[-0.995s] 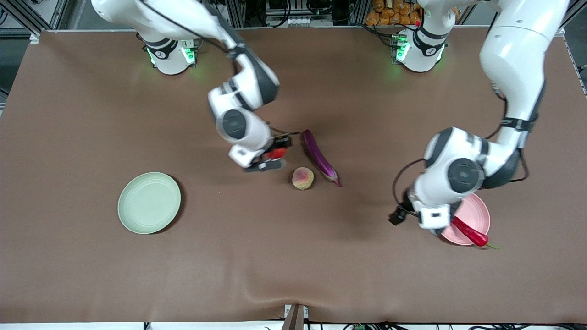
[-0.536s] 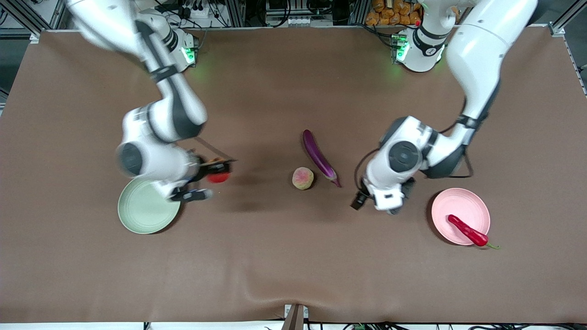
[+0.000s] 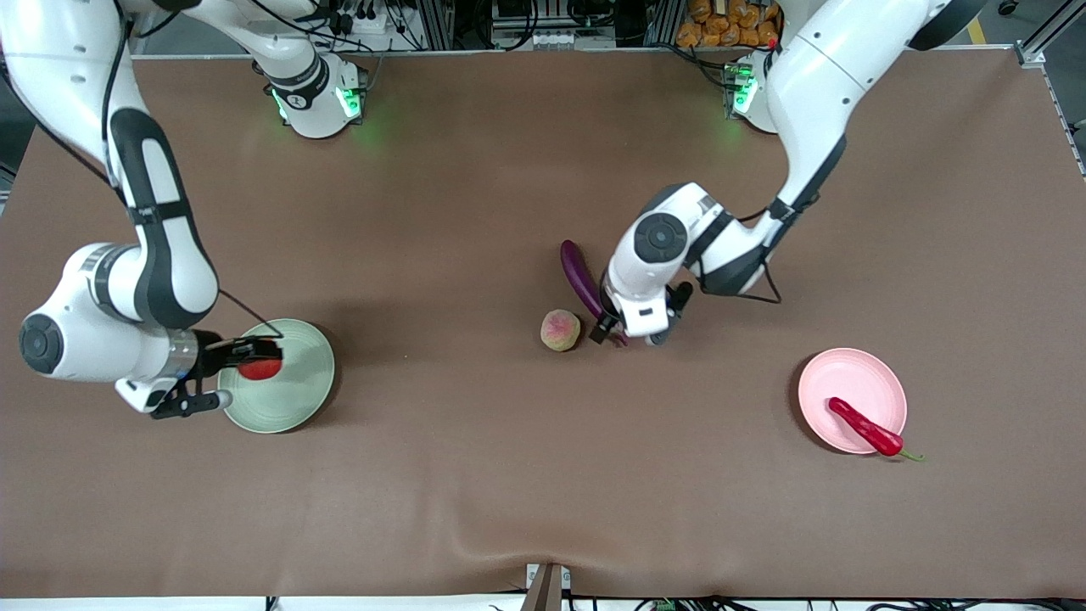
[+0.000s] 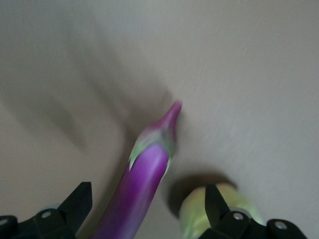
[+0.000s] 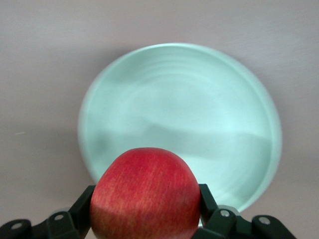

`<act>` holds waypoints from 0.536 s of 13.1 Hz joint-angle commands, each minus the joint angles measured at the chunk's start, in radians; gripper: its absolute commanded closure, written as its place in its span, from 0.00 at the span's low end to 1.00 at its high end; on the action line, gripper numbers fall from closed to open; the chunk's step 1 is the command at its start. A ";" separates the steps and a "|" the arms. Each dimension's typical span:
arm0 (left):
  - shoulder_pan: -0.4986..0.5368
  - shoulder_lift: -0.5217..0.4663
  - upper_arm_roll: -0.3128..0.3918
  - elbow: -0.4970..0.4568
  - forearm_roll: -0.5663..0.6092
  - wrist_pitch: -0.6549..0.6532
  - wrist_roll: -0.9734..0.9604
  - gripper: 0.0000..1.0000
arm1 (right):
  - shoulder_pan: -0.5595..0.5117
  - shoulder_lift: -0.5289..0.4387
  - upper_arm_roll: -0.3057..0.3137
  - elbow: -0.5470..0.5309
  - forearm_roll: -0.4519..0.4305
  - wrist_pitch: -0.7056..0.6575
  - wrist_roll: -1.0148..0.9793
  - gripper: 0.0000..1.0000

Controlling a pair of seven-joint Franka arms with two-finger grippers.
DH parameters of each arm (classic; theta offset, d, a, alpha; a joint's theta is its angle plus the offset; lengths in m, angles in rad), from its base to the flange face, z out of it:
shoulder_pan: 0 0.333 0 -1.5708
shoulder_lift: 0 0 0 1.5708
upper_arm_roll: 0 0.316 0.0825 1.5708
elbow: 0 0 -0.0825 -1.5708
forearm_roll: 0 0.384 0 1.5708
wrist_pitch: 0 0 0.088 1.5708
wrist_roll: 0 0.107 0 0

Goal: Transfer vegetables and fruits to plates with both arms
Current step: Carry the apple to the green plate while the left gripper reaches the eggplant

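The eggplant [image 3: 579, 276] is long and slim, so my left gripper will next grab it near the middle of its body [image 3: 591, 295] to move it to a plate.
My right gripper [image 3: 244, 373] is shut on the red apple [image 3: 260, 369] and holds it over the pale green plate [image 3: 297, 400]. In the right wrist view the apple [image 5: 146, 194] sits between the fingers above the green plate [image 5: 199, 109]. My left gripper [image 3: 628, 334] is open over the stem end of the purple eggplant [image 3: 579, 276]. The left wrist view shows the eggplant [image 4: 144, 179] between the open fingers and the peach [image 4: 192, 214] beside it. The peach [image 3: 561, 330] lies next to the eggplant. The red chili [image 3: 865, 427] lies on the pale pink plate [image 3: 848, 378].
The brown table cloth [image 3: 475, 475] covers the whole table. The robot bases [image 3: 318, 102] stand along the edge farthest from the front camera. The chili's green stem [image 3: 912, 456] sticks out over the pink plate's rim.
My right arm carried the apple from beside the eggplant to over the green plate. My left gripper left the chili on the pink plate and moved to the eggplant's stem end.
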 commanded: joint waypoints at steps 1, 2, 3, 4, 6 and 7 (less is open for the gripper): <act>-0.011 -0.062 0.007 -0.104 0.050 0.052 -0.031 0.00 | -0.065 0.112 0.024 0.112 -0.056 0.027 -0.078 0.76; -0.011 -0.067 0.007 -0.130 0.064 0.073 -0.034 0.00 | -0.077 0.122 0.024 0.108 -0.054 0.082 -0.100 0.76; -0.011 -0.067 0.007 -0.154 0.067 0.102 -0.036 0.00 | -0.077 0.126 0.026 0.101 -0.053 0.102 -0.105 0.72; -0.014 -0.065 0.007 -0.171 0.067 0.130 -0.036 0.02 | -0.077 0.128 0.026 0.101 -0.053 0.098 -0.105 0.66; -0.020 -0.048 0.007 -0.181 0.069 0.167 -0.036 0.09 | -0.074 0.125 0.026 0.101 -0.050 0.095 -0.102 0.00; -0.022 -0.038 0.007 -0.181 0.067 0.176 -0.036 0.16 | -0.075 0.125 0.027 0.101 -0.047 0.078 -0.102 0.00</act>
